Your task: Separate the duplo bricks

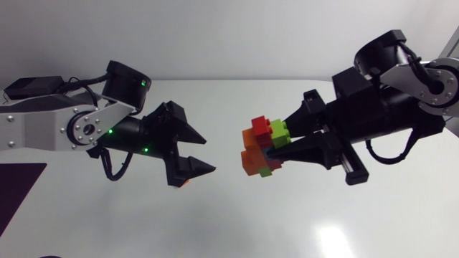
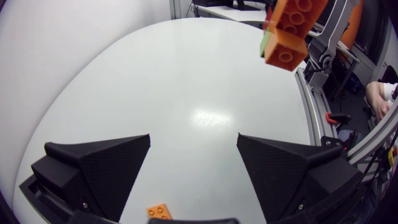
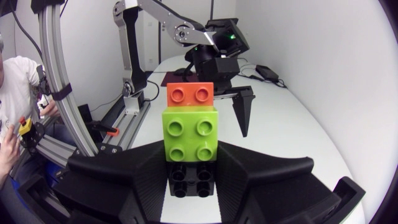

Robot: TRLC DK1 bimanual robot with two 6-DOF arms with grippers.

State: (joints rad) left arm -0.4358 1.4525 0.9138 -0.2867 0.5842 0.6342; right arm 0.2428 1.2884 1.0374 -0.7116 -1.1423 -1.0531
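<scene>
My left gripper grabs the small orange brick (image 2: 159,211) by its sides next, to separate it from the cluster (image 2: 300,17).
A cluster of joined duplo bricks (image 1: 259,147), orange, red and lime green, hangs above the table with my right gripper (image 1: 281,148) shut on it. In the right wrist view the cluster shows as a green brick (image 3: 190,134) with an orange one (image 3: 191,94) beyond it and a black one (image 3: 189,180) nearer the wrist, all between the right gripper's (image 3: 189,163) fingers. My left gripper (image 1: 206,154) is open and holds nothing, a short gap from the cluster. A single small orange brick (image 2: 159,211) lies on the table under the left gripper (image 2: 194,137); the cluster (image 2: 289,31) hangs ahead of it.
A dark purple mat (image 1: 18,197) lies at the table's left edge. A black box with cables (image 1: 32,87) sits behind the left arm. The white table (image 1: 237,222) lies bare toward its front edge.
</scene>
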